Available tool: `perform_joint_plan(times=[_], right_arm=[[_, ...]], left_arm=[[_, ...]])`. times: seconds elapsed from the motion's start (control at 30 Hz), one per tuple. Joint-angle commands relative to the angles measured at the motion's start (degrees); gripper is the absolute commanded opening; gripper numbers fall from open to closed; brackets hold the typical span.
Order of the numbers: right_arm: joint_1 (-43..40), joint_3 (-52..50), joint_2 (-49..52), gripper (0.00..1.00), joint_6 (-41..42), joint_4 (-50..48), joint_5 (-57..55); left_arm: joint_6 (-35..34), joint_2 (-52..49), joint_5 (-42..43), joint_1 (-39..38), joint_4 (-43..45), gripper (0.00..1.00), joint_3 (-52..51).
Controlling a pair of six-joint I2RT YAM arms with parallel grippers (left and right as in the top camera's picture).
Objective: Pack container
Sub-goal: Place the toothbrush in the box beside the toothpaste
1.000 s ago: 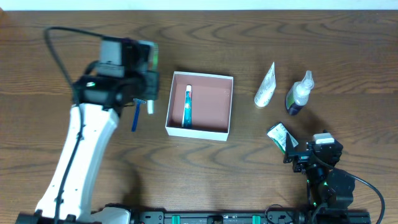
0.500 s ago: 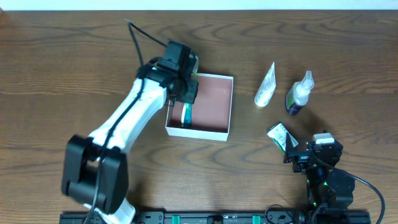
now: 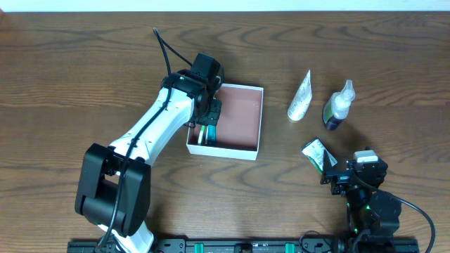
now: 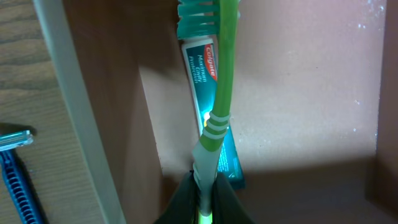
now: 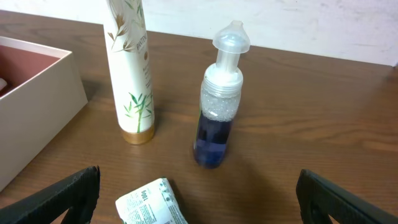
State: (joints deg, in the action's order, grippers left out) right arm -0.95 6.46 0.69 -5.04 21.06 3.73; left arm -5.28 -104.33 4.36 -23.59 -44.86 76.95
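Observation:
My left gripper needs to let go now, as the green toothbrush (image 4: 222, 74) is wholly between the container's sides and would end up inside by the toothpaste.
The container (image 3: 261, 119) is a shallow square box, white outside and pink-brown inside, at the table's middle. A teal toothpaste tube (image 4: 208, 68) lies along its left wall (image 4: 68, 106). My left gripper (image 4: 204, 180) is shut on the handle of a green toothbrush (image 4: 222, 74) and holds it inside the box, just over the toothpaste. In the overhead view the left gripper (image 3: 209, 116) covers the box's left part. My right gripper (image 5: 208, 199) is open and empty, low near the table's front right (image 3: 336, 174).
A blue razor (image 4: 15, 180) lies on the table left of the box. Right of the box stand a white bamboo-print tube (image 3: 300, 97) and a blue pump bottle (image 3: 338, 105). A small white packet (image 3: 316, 153) lies before the right gripper.
My left arm has swung right from beside the box to over its left part, bringing the toothbrush down inside. The right arm has not moved.

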Motion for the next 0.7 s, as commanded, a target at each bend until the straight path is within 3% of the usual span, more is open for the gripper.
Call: perform_joint_plan(times=[0.0, 0.13, 0.23, 0.67], right_arm=[[-0.37, -0.17, -0.37, 0.99, 0.26, -0.07, 0.37], [-0.37, -0.17, -0.37, 0.99, 0.26, -0.07, 0.39], [-0.37, -0.17, -0.37, 0.99, 0.26, -0.07, 0.39], [-0.37, -0.17, -0.37, 0.99, 0.26, -0.07, 0.37]], left_arm=[[-2.01, 0.07, -1.31, -0.11, -0.07, 0.08, -0.24], [-2.34, 0.07, -1.29, -0.11, 0.13, 0.13, -0.24], [-2.58, 0.33, -0.96, -0.11, 0.13, 0.24, 0.02], [-5.09, 14.45, -0.90, -0.09, -0.33, 0.34, 1.84]])
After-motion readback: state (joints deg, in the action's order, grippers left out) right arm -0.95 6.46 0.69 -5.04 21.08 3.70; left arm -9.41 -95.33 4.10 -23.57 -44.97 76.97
